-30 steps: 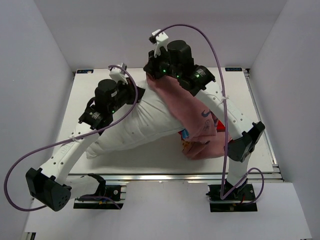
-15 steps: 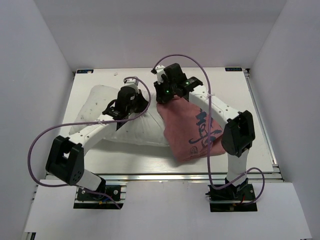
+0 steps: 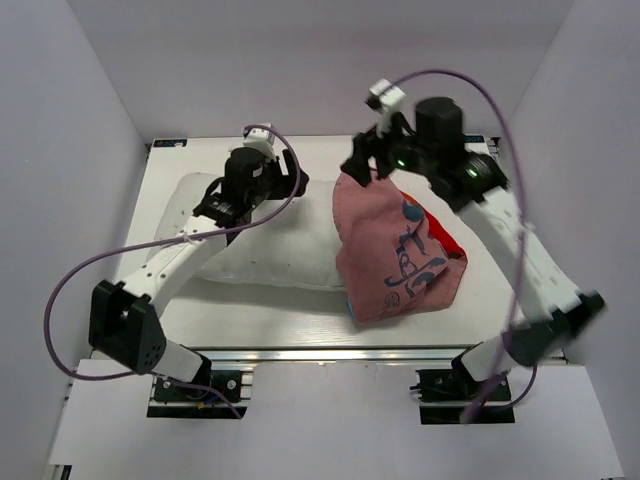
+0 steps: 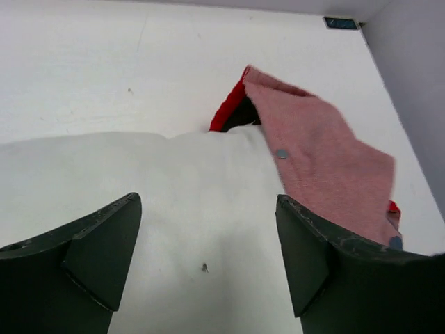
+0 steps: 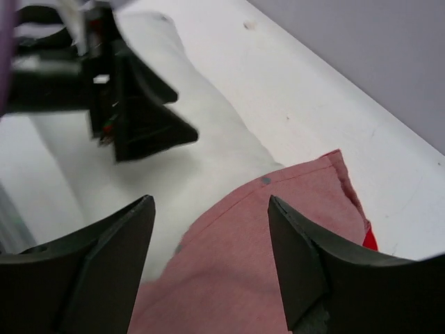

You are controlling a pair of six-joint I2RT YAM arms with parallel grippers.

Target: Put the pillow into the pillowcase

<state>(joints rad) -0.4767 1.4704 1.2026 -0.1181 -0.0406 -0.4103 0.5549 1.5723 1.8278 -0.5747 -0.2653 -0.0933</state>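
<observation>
The left gripper's fingers are wide open above the white pillow, so the pillow would stay flat on the tabletop if the robot lifted its left gripper now.
The white pillow (image 3: 250,250) lies flat across the left and middle of the table. Its right end sits inside the pillowcase (image 3: 395,250), which shows its faded pink reverse, with red at the edges. My left gripper (image 3: 287,186) hovers over the pillow's far edge, open, with nothing between its fingers. In the left wrist view that left gripper (image 4: 207,202) has the pillow (image 4: 174,174) under it and the pillowcase (image 4: 320,160) to the right. My right gripper (image 3: 358,168) stands open above the case's far edge. In the right wrist view the right gripper (image 5: 210,202) looks down on the pillowcase (image 5: 229,264) and the pillow (image 5: 201,139).
The white table (image 3: 480,180) is walled by grey panels on three sides. Purple cables (image 3: 80,280) loop off both arms. A metal rail (image 3: 320,352) runs along the near edge. The left gripper (image 5: 139,132) shows dark in the right wrist view.
Both grippers have opened and let go of the fabric. The right arm has lifted and swung right. The pillow has settled flat on the table, the pillowcase still rumpled around its right end.
</observation>
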